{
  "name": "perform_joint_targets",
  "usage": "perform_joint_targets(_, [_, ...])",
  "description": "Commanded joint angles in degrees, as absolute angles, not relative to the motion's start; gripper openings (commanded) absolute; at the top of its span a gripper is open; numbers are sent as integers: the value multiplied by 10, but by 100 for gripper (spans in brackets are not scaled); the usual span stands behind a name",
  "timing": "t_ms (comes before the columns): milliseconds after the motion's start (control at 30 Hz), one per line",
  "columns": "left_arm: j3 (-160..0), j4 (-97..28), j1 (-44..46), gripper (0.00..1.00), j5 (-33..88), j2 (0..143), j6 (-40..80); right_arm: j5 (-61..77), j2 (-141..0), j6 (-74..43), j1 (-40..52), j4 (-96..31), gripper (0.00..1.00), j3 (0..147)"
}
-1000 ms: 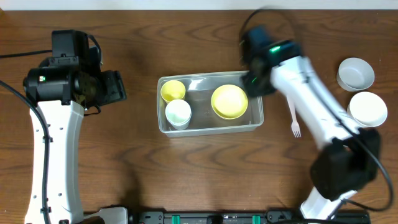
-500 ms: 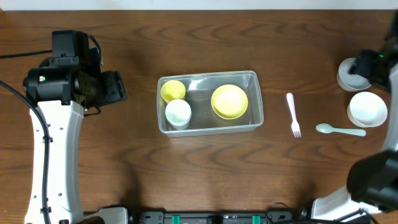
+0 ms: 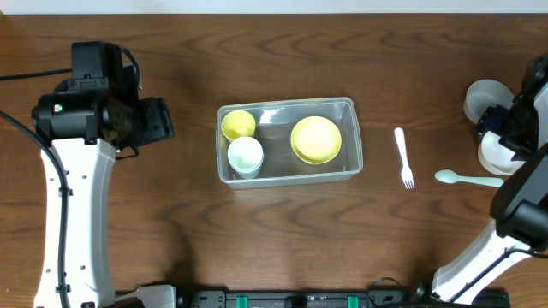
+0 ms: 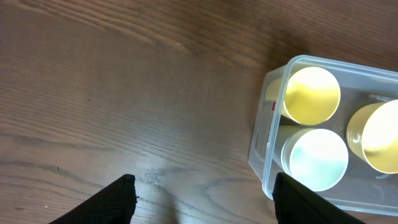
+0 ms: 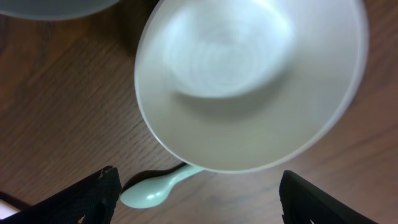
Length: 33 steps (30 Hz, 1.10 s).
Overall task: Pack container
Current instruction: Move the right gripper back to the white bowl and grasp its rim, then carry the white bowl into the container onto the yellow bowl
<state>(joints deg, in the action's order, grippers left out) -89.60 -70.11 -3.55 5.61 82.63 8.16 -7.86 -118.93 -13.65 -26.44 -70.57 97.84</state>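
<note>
My right gripper pinches the white bowl [image 5: 249, 81] by its rim near the spoon next, leaving the bowl's base to nest in the container's yellow bowl.
The clear container [image 3: 349, 168] sits mid-table, holding a yellow cup [image 3: 238, 125], a white cup [image 3: 246, 155] and a yellow bowl [image 3: 316, 139]. My left gripper [image 3: 167, 120] hovers to its left, open and empty. In the left wrist view the container's rim [image 4: 268, 142] lies just ahead of the right finger [image 4: 301, 202], with the yellow cup [image 4: 311, 94] and white cup [image 4: 315, 158] inside. My right gripper [image 3: 498, 130] is at the far right, open above a white bowl [image 5: 249, 81], holding nothing. A pale green spoon [image 5: 152, 191] lies between its fingers [image 5: 93, 193].
A grey bowl [image 3: 481, 96] stands at the far right, behind the white bowl [image 3: 490, 158]. A white fork [image 3: 402, 156] and the pale green spoon [image 3: 467, 179] lie on the wood between the container and the bowls.
My right arm has swung from the container's far right corner out to the far right, over the white bowl. The left arm has not moved.
</note>
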Motion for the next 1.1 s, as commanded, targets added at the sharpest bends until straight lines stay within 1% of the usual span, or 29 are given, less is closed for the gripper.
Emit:
perform_joint_targets(0, [-891,-703,-38,71,54,828,87,-66,-1212,-126,-263,-704,83,977])
perform_joint_targets(200, [-891,-703,-38,71,54,828,87,-65,-1251,-125,-262,-698,84,977])
perform_joint_targets(267, [-891,-703,-38,71,54,828,87,-52,-1259,-116,-262,-693,82,977])
perform_joint_targets(333, [-891,-703,-38,71,54,828,87,-36,-1265,-106,-262,-687,78,977])
perform_joint_targets(467, [-891,-703,-38,71,54,828,87,-34,-1267,-104,-262,-685,64,977])
perform_joint_targets(567, [-891,-703,-38,71,54,828,87,-34,-1267,-104,-262,-686,49,977])
perform_joint_targets(667, [-891,-703,-38,71,54,828,87,-34,-1267,-104,-262,-686,31,977])
perform_joint_targets(700, [-891,-703,-38,71,54,828,87,-34,-1267,-104,-262,-686,27,977])
perform_joint_targets(733, [-891,-703,-38,71,54,828,87,-34,-1267,-104,-262,-686,26,977])
perform_joint_targets(767, [-891,-703,-38,71,54,828,87,-34,-1267,-104,-262,-686,21,977])
perform_joint_targets(933, [-891,-703,-38,71,54,828,87,-34,-1267,-104,-262,-685,6,977])
perform_joint_targets(1000, [-891,-703,-38,71,54,828,87,-34,-1267,-105,-262,-684,2,977])
perform_joint_targets(1067, [-891,-703,-38,71,54,828,87,-33,-1267,-105,-262,-683,1,977])
